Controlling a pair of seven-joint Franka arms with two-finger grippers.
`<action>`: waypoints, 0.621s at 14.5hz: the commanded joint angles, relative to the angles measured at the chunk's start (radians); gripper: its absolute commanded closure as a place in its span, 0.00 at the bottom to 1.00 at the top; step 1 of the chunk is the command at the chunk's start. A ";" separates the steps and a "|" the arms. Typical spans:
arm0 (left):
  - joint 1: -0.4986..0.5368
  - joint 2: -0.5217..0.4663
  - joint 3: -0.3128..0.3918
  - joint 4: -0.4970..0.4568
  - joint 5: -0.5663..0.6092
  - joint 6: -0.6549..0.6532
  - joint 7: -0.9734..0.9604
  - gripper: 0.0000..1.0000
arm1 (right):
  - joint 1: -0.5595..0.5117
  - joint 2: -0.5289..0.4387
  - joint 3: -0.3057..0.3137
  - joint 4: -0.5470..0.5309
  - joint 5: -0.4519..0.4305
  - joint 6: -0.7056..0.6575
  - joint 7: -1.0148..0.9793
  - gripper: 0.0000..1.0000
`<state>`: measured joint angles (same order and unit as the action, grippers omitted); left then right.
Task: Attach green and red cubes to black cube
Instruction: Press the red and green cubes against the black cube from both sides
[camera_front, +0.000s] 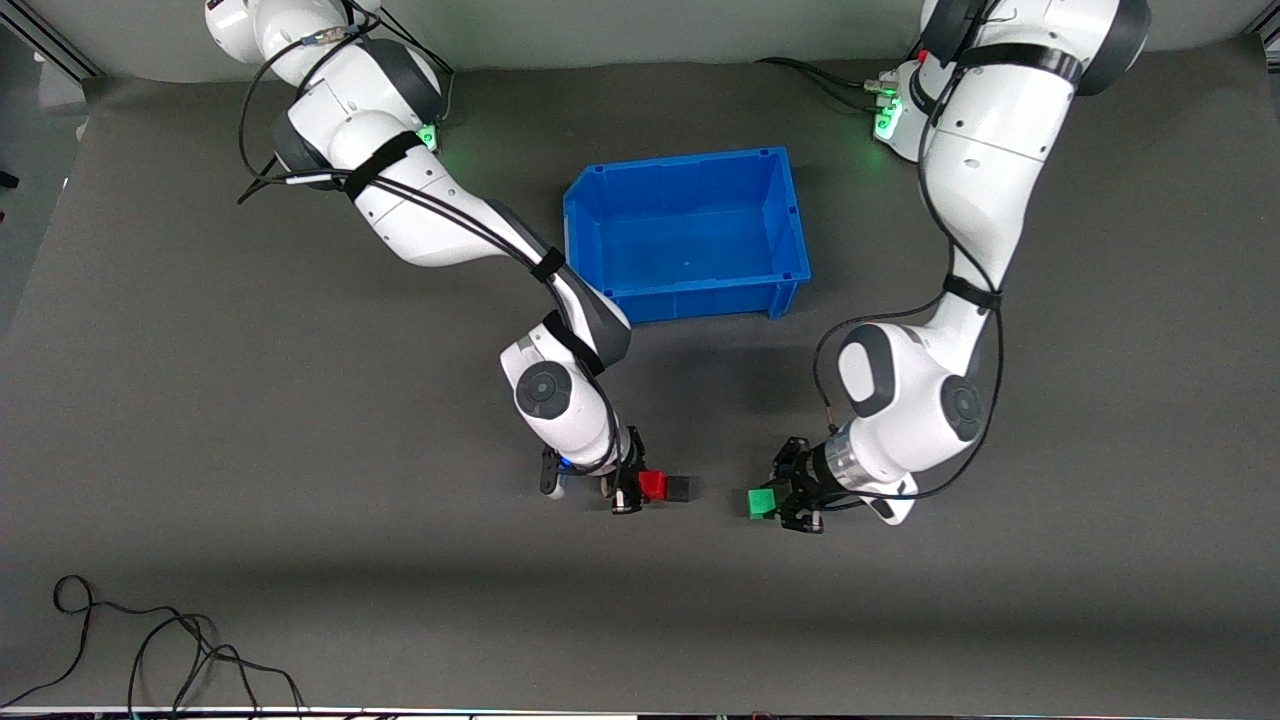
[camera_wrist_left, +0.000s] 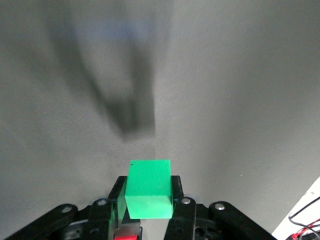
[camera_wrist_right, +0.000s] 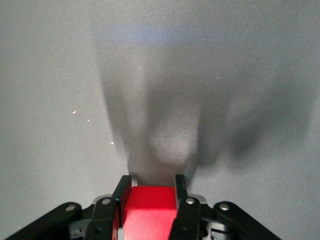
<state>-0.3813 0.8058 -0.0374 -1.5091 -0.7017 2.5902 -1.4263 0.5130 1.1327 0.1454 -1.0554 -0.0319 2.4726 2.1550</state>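
Note:
The green cube is still short of the black cube, so I need to move it closer with my left gripper before I let the green cube go.
My right gripper (camera_front: 640, 486) is shut on the red cube (camera_front: 654, 485), low over the mat, nearer the front camera than the blue bin. The black cube (camera_front: 682, 488) sits against the red cube's side that faces the left arm's end. In the right wrist view the red cube (camera_wrist_right: 150, 210) fills the gap between the fingers (camera_wrist_right: 181, 200). My left gripper (camera_front: 776, 502) is shut on the green cube (camera_front: 762, 502), a short gap from the black cube. The left wrist view shows the green cube (camera_wrist_left: 148, 187) clamped between the fingers (camera_wrist_left: 176, 192).
An empty blue bin (camera_front: 700, 300) stands mid-table, farther from the front camera than both grippers. Loose black cables (camera_front: 150, 650) lie near the table's front edge at the right arm's end. Grey mat (camera_front: 300, 450) surrounds the cubes.

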 joint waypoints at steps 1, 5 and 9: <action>-0.056 0.045 0.016 0.033 -0.001 0.053 -0.055 0.73 | 0.030 0.033 -0.013 0.011 -0.009 -0.049 -0.034 0.72; -0.083 0.050 0.016 0.033 0.001 0.056 -0.075 0.72 | 0.032 0.033 -0.013 0.009 -0.002 -0.052 -0.044 0.63; -0.106 0.050 0.016 0.033 0.001 0.056 -0.100 0.71 | 0.033 0.033 -0.013 0.009 -0.002 -0.050 -0.043 0.46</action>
<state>-0.4638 0.8445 -0.0374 -1.5010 -0.7013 2.6472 -1.4936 0.5244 1.1328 0.1372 -1.0490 -0.0321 2.4559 2.1177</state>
